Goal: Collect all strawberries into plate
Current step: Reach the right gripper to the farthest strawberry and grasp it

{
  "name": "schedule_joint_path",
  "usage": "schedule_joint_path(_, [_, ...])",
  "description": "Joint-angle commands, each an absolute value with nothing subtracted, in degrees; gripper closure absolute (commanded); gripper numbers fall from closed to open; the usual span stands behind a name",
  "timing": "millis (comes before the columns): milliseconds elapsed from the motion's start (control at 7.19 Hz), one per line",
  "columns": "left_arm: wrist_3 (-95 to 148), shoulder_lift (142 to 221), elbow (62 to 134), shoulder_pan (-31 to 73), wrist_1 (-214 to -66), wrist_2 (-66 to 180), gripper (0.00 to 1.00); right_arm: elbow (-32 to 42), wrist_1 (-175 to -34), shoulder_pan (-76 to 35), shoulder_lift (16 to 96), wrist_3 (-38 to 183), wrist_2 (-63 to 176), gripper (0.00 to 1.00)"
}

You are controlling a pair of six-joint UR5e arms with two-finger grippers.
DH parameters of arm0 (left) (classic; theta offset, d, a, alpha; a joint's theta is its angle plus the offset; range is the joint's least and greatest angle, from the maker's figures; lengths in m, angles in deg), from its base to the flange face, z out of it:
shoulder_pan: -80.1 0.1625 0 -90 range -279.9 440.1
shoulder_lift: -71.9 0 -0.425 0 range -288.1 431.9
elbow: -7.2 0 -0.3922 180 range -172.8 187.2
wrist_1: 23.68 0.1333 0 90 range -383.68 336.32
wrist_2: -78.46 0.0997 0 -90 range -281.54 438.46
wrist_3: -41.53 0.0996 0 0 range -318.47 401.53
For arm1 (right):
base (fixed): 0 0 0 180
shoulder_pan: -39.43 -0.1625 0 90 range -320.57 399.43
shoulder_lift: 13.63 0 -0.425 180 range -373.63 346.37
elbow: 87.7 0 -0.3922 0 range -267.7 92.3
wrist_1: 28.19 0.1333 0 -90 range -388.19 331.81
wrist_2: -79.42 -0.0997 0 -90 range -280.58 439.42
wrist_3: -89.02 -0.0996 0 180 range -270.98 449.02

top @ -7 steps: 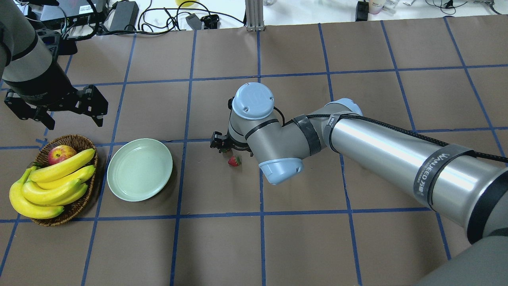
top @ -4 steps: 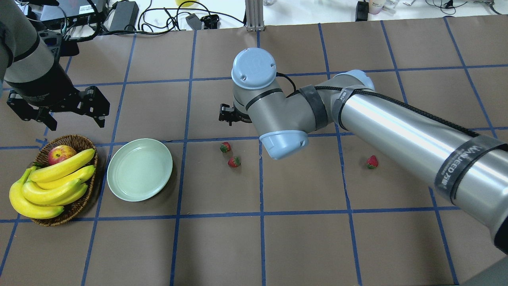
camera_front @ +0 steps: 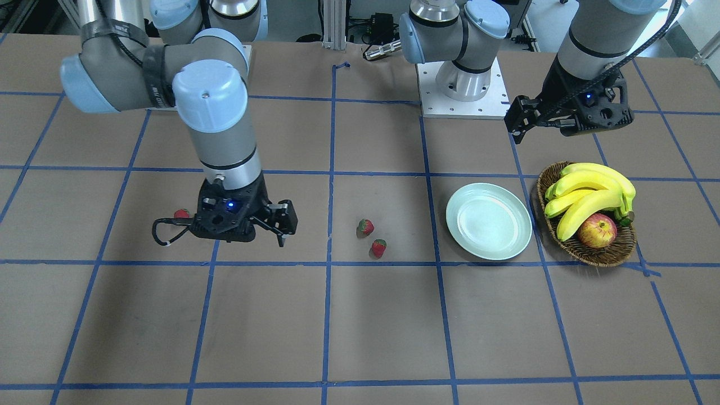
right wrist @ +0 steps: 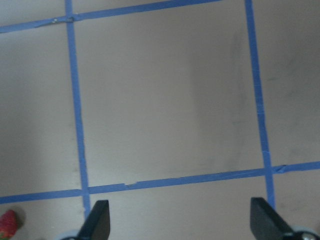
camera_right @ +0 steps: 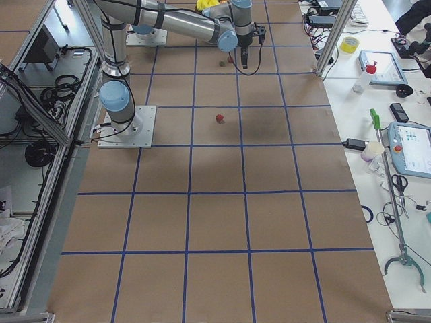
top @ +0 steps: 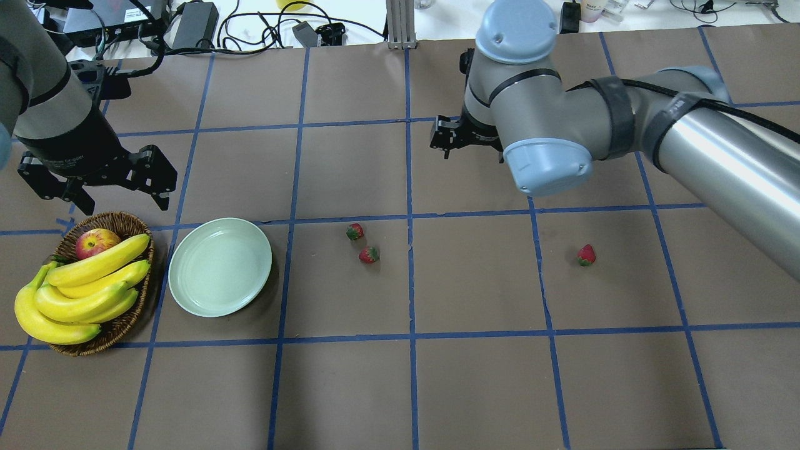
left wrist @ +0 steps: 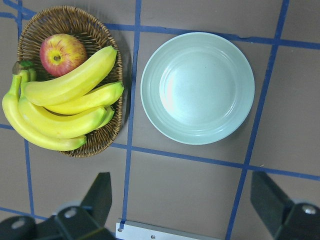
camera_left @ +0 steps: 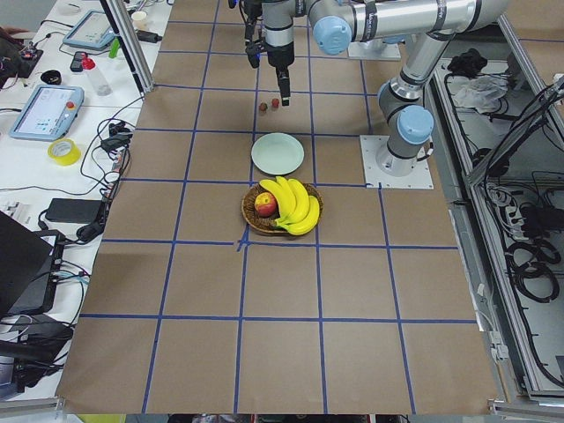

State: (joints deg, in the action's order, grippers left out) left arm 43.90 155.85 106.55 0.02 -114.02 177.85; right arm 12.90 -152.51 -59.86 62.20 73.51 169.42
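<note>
My right gripper should next grab the strawberry lying apart from the other two by its red fleshy sides, to collect the strawberries together on the table.
Three small red strawberries lie on the brown table: two close together [top: 355,232] [top: 369,255] right of the plate, one apart [top: 585,255] further right. In the front view they show at the middle [camera_front: 365,227] [camera_front: 379,248] and beside the right wrist [camera_front: 181,214]. The pale green plate [top: 220,267] is empty and shows in the left wrist view [left wrist: 197,87]. My right gripper [top: 445,139] is open and empty, hovering beyond the strawberries; its view [right wrist: 180,220] catches one strawberry [right wrist: 7,224] at the corner. My left gripper [top: 122,201] is open and empty, above the basket and plate.
A wicker basket [top: 134,220] with bananas [top: 81,294] and an apple [top: 97,242] stands left of the plate, close to it. Cables and devices lie beyond the table's far edge. Blue tape lines grid the table.
My right gripper has lifted off the two strawberries and swung back and to the right, leaving both on the table. The third strawberry has come into view. The left gripper shifted slightly.
</note>
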Motion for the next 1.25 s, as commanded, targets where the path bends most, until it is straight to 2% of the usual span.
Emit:
schedule_joint_path(0, [43.9, 155.8, 106.6, 0.0, -113.9, 177.9, 0.0, 19.4, -153.2, -52.5, 65.4, 86.1, 169.6, 0.0])
schedule_joint_path(139, [43.9, 155.8, 106.7, 0.0, -113.9, 177.9, 0.0, 23.8, -153.7, -48.8, 65.8, 87.8, 169.2, 0.0])
schedule_joint_path(417, [43.9, 155.7, 106.9, 0.0, -113.9, 177.9, 0.0, 34.6, -165.6, -41.3, 66.0, 97.8, 170.2, 0.0])
schedule_joint_path(695, [43.9, 155.6, 106.8, 0.0, -113.9, 177.9, 0.0, 41.2, -172.9, -38.9, 65.4, 98.4, 169.9, 0.0])
schedule_joint_path(835, [44.0, 155.6, 107.0, 0.4, -114.1, 178.0, 0.0, 41.8, -172.7, -38.9, 65.4, 98.4, 169.9, 0.06])
schedule_joint_path(974, [44.0, 155.6, 106.8, 0.5, -113.9, 178.0, 0.0, 43.2, -172.8, -38.9, 65.3, 98.5, 170.5, 0.16])
schedule_joint_path(1113, [43.9, 155.5, 106.9, 0.3, -113.9, 178.0, 0.0, 43.2, -172.9, -38.9, 65.3, 98.5, 170.9, 0.42])
